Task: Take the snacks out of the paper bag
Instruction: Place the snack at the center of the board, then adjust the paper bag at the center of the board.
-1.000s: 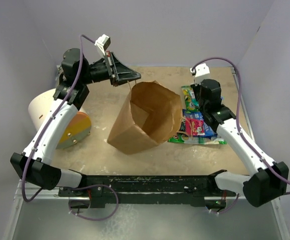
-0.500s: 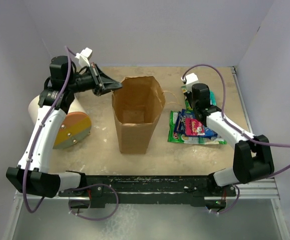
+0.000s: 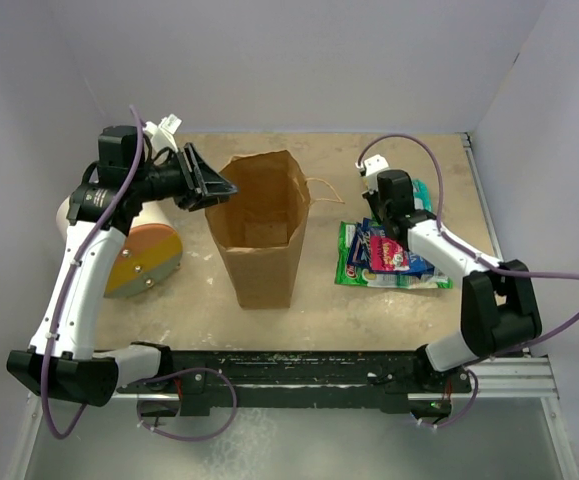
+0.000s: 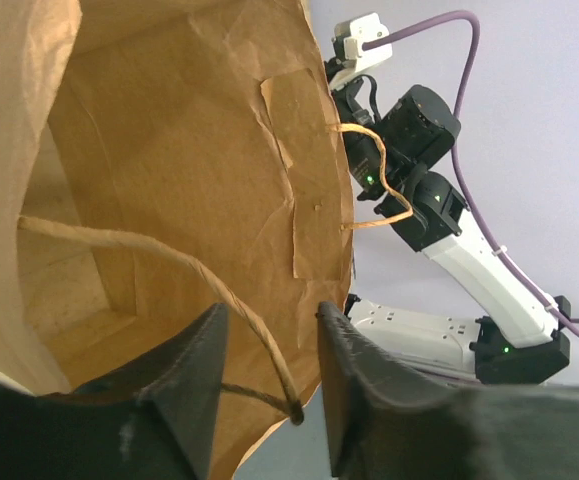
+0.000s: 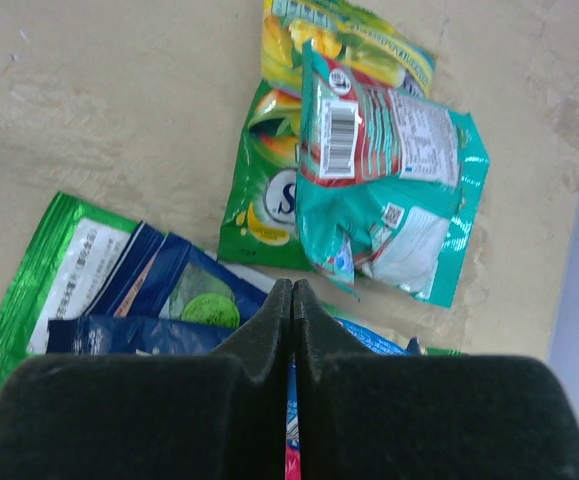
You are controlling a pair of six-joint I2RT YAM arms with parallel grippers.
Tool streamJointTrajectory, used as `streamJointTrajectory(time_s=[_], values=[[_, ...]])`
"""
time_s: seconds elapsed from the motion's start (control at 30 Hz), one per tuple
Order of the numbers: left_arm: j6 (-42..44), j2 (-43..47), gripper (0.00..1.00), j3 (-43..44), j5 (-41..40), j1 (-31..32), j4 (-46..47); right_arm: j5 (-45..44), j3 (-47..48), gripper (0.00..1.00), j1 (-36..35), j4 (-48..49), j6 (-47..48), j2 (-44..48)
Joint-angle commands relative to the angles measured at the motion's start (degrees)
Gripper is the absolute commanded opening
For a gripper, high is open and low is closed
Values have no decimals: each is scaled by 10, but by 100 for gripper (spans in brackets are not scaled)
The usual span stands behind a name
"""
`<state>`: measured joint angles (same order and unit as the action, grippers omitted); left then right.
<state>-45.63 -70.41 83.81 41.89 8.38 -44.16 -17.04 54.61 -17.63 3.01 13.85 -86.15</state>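
Note:
The bright blue packet would come up if I lifted my right gripper now, because its shut fingers still pinch it over the pile.
The brown paper bag [image 3: 259,235] stands upright and open at mid-table; its inside [image 4: 169,170] shows only bare paper. My left gripper [image 3: 217,187] is at the bag's left rim, open, and the thin loop handle [image 4: 184,265] runs between its fingers [image 4: 271,312]. The snacks [image 3: 389,255] lie in a loose pile on the table right of the bag. The right wrist view shows a teal packet [image 5: 394,170], a green-yellow one [image 5: 269,195], a dark blue one [image 5: 169,300] and a green-edged one [image 5: 59,265]. My right gripper [image 3: 407,208] hovers over the pile, shut on a bright blue packet [image 5: 291,300].
A white cylinder [image 3: 94,215] with an orange-yellow round end [image 3: 144,262] lies at the left, beside my left arm. The bag's other handle [image 3: 324,190] sticks out toward the right arm. Walls close in on the left, back and right.
The bag went from tilted and raised to standing upright, shifted a little left. My left gripper moved left and down with the handle. My right gripper came down over the packets.

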Motion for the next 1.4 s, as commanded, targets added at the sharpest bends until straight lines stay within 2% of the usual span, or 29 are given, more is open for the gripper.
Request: streamJointTrajectory(time_s=[0.0, 0.2, 0.27, 0.3, 0.33, 0.43, 0.53, 0.63, 0.7, 0.73, 0.87, 0.93, 0.97, 1.03, 1.1, 1.13, 1.23, 1.37], values=[[30, 9, 51, 24, -20, 0, -12, -13, 14, 0, -3, -57, -17, 46], [56, 10, 75, 47, -48, 1, -45, 20, -5, 0, -3, -77, -45, 75], [68, 10, 91, 66, -64, 1, -64, 44, 2, 2, -3, -90, -69, 74], [76, 9, 99, 78, -74, 1, -75, 52, 7, 7, -3, -97, -77, 73], [84, 9, 99, 93, -88, 1, -95, 61, 13, 12, -3, -106, -88, 73], [111, 10, 99, 128, -130, 0, -139, 105, 25, 19, -3, -127, -120, 78], [142, 14, 99, 169, -184, 0, -187, 105, 22, 35, -3, -138, -135, 99], [171, 18, 99, 220, -237, 1, -222, 68, 58, 61, -3, -190, -142, 131], [191, 25, 99, 246, -270, 1, -233, 53, 88, 89, -3, -227, -159, 155], [199, 29, 99, 256, -280, 1, -234, 48, 105, 99, -3, -246, -170, 168], [194, 48, 100, 253, -273, 1, -216, 45, 146, 100, -3, -296, -210, 226], [171, 58, 85, 221, -236, 1, -191, 51, 148, 100, -3, -300, -211, 254], [154, 63, 82, 200, -217, 1, -172, 55, 146, 99, -3, -299, -204, 267], [123, 74, 70, 159, -178, 1, -133, 105, 148, 99, -3, -303, -208, 280], [102, 74, 65, 144, -161, 1, -113, 152, 154, 100, -3, -310, -245, 283], [95, 71, 66, 144, -158, 1, -111, 178, 159, 99, -3, -313, -275, 282], [73, 59, 81, 149, -166, 1, -141, 288, 179, 99, -3, -317, -353, 265], [36, 65, 86, 96, -181, 1, -171, 412, 155, 100, -20, -253, -489, 242]])
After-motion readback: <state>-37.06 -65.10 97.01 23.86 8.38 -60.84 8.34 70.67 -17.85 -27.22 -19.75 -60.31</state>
